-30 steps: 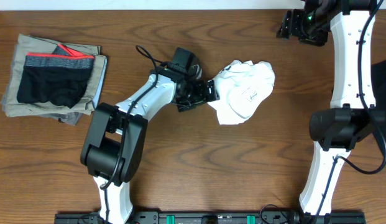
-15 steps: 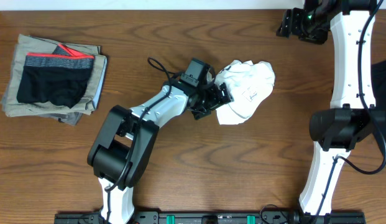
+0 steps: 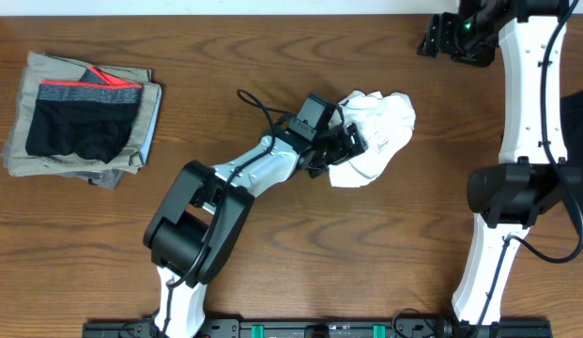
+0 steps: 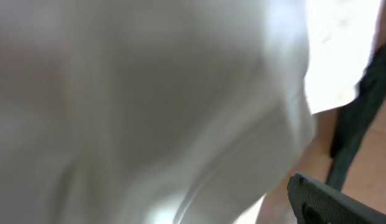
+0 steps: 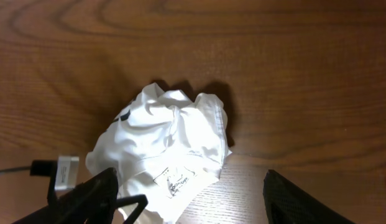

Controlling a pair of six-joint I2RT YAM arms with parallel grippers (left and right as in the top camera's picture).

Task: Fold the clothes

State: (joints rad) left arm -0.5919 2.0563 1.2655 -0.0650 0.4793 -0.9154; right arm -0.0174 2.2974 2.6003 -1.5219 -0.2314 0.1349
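My left gripper needs to grab the white T-shirt (image 3: 380, 131) next by the edge facing the stack, and the T-shirt's body should then trail and lie down onto the stack.
The white T-shirt (image 3: 380, 131) lies crumpled in a heap on the wooden table, right of centre. It also shows in the right wrist view (image 5: 168, 143), with its printed label facing up. My left gripper (image 3: 343, 145) is pressed into the shirt's left edge, and its jaws look open. White cloth (image 4: 149, 93) fills the left wrist view, with one finger pad at the lower right. My right gripper (image 3: 451, 38) is open and empty, high over the back right; its fingers frame the right wrist view (image 5: 189, 183). A black garment is clearly in view at the far left.
A stack of khaki-grey folded pieces (image 3: 28, 150) with black shorts (image 3: 80, 127), red-and-grey waistband, sits at the far left. The right arm's white links (image 3: 516, 113) stand along the right side. The table's back edge is near the right gripper.
My left arm has reached to the right, and its gripper has gone from beside the shirt's left edge into the cloth. The shirt and the right arm have barely moved.
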